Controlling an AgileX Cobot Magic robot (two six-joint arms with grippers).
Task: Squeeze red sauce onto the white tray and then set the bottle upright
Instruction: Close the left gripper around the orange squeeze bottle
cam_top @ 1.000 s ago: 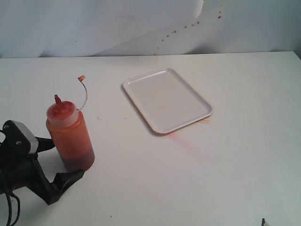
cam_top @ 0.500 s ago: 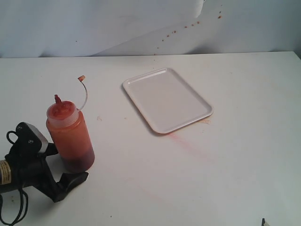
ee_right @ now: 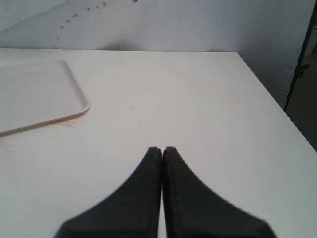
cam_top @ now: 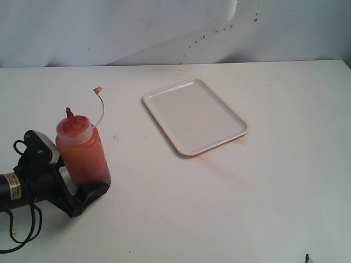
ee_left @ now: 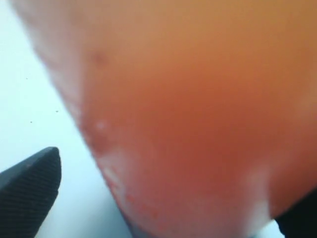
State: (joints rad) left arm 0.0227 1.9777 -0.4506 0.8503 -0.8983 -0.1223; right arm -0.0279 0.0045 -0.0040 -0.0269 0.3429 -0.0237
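My left gripper should next grab the bottle by its body. The bottle's nozzle then stays free to drip red sauce onto the white tray.
The bottle stands upright at the table's left, translucent orange-red and darker at its base, with a pointed nozzle and its tethered cap sticking up. My left gripper is open, with one finger on each side of the bottle's base. In the left wrist view the bottle fills the frame, and a gap shows between it and one finger. The white tray lies flat at mid-table, and no red sauce shows on it. My right gripper is shut on nothing, to the right of the white tray.
A faint pinkish smear marks the table by the tray's near corner. Small red splatter dots speckle the white backdrop. The table's right edge drops off beside the right gripper.
My left gripper slid forward to the right until its fingers flank the bottle's base. The bottle and its cap shifted slightly to the right. The right gripper stayed still.
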